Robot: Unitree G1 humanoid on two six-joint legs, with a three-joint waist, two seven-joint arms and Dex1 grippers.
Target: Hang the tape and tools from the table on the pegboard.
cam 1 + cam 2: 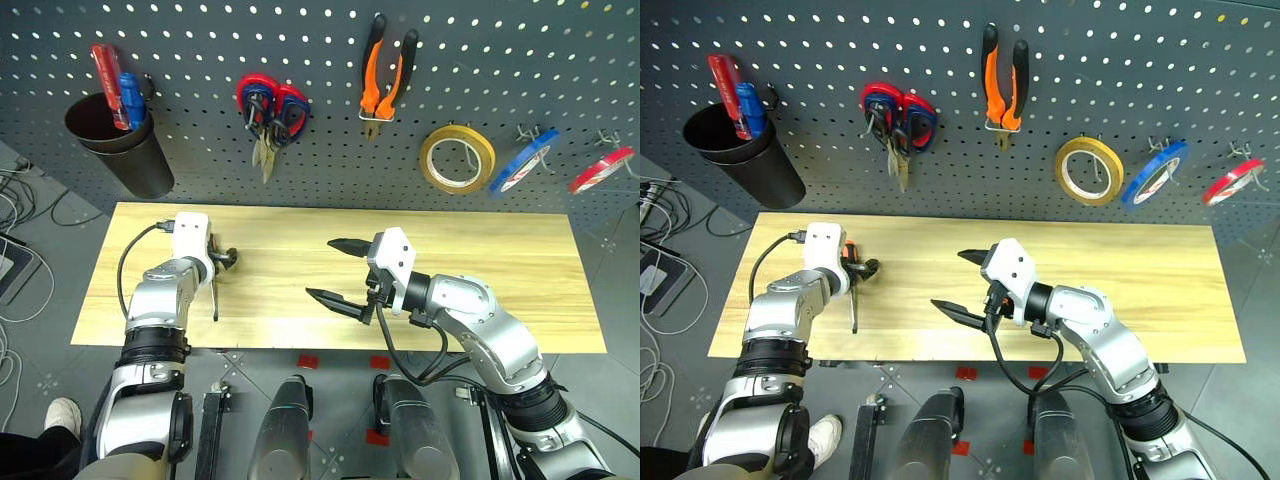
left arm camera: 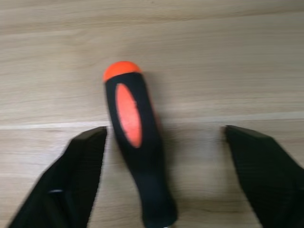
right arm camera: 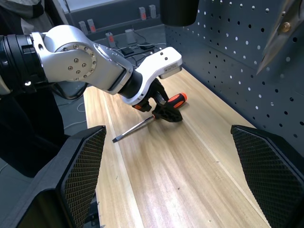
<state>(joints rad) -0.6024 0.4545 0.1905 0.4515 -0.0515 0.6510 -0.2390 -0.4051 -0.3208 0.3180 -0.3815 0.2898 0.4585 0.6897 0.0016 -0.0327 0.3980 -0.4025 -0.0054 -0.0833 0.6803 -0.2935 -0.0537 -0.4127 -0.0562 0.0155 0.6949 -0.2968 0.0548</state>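
I will next grab the screwdriver by its black handle (image 2: 138, 142) with my left gripper to stand it in the black cup, because the screwdriver is long and has a thin steel stem and a thick end.
An orange-and-black screwdriver (image 2: 135, 156) lies on the wooden table (image 1: 480, 270) at its left part, its steel shaft (image 1: 215, 300) pointing toward the front edge. My left gripper (image 2: 165, 130) is down at the handle, open, with one finger on each side and a gap on both sides. Over the middle of the table my right gripper (image 1: 320, 268) hangs open and empty, pointing left. On the pegboard (image 1: 300, 40) hang the orange-handled pliers (image 1: 385, 75) and the yellow-tan tape (image 1: 456, 158).
Red-and-blue scissors (image 1: 270, 110) hang on the board left of the pliers. A blue tape roll (image 1: 522, 162) and a red tape roll (image 1: 600, 170) hang at the right. A black cup (image 1: 120, 145) with red and blue tools is fixed at the left.
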